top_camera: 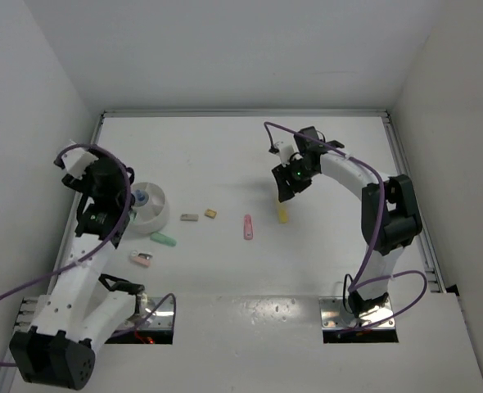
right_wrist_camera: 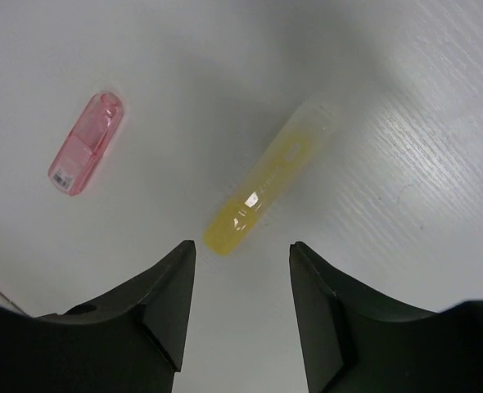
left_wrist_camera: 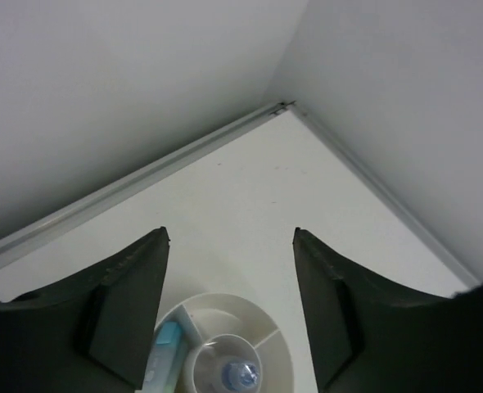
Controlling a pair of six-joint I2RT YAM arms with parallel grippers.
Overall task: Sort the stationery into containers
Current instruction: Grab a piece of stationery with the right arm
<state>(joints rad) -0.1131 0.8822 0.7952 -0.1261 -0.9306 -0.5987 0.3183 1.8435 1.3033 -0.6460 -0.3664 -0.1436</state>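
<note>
My right gripper is to grab the yellow marker next across its long sides mid-body. This leaves the marker's yellow end free to go into a section of the bowl.
The round white bowl stands at the left; in the left wrist view the bowl has divided compartments, with a blue marker in one and a clear blue-tipped pen in its centre cup. My left gripper is open and empty high above the bowl. My right gripper is open and empty just above a yellow marker, which also shows in the top view. A pink marker lies to its left, and it also shows in the top view.
On the table lie a grey block, a tan block, a green marker and a pink item. White walls and a raised rail close the table at the back and sides.
</note>
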